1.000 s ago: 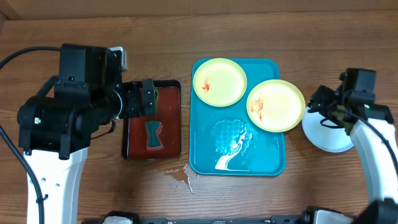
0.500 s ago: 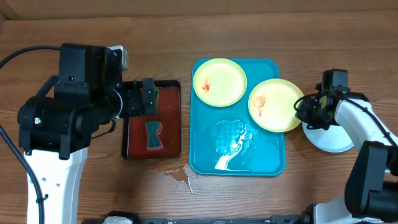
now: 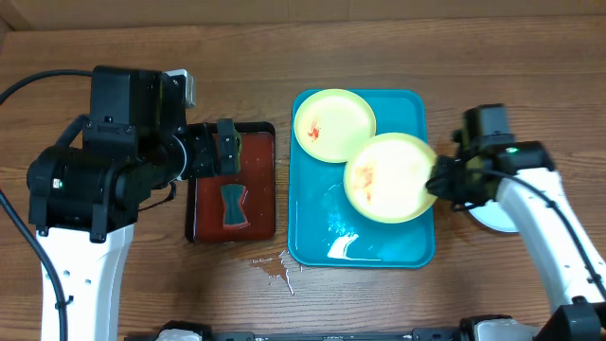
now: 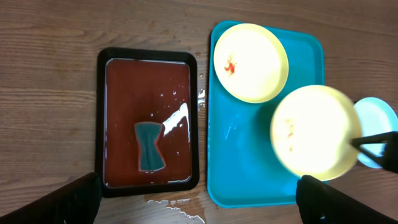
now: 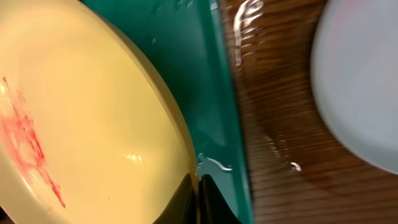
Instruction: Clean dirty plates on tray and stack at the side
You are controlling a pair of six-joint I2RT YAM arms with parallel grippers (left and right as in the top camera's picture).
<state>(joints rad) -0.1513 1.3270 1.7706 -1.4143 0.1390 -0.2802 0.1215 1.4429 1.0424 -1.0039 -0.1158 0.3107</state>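
Note:
Next, my left gripper grabs the teal sponge across its narrow middle (image 3: 234, 206) (image 4: 148, 145), so that a wide end stays free to clean the plate.
A pale yellow-green plate (image 3: 388, 177) with red smears hangs tilted over the teal tray (image 3: 312, 242). My right gripper (image 3: 437, 182) is shut on its right rim. The right wrist view shows the fingers (image 5: 198, 202) pinching that rim (image 5: 93, 124) above the tray's edge (image 5: 186, 56). A second smeared yellow-green plate (image 3: 333, 125) lies at the tray's back left. A light-blue plate (image 3: 485, 217) sits on the table right of the tray, partly hidden by my right arm. My left gripper (image 3: 227, 149) is open above the black tray, holding nothing.
A black tray with a reddish-brown inside (image 3: 204, 213) stands left of the teal tray, with a teal sponge (image 3: 232, 206) in it. Water is spilled on the wood (image 3: 275, 268) in front of the two trays. The teal tray's floor is wet.
My right gripper has shut on the right plate's rim and carried it left, lifted and tilted over the tray's middle. The left arm has not moved.

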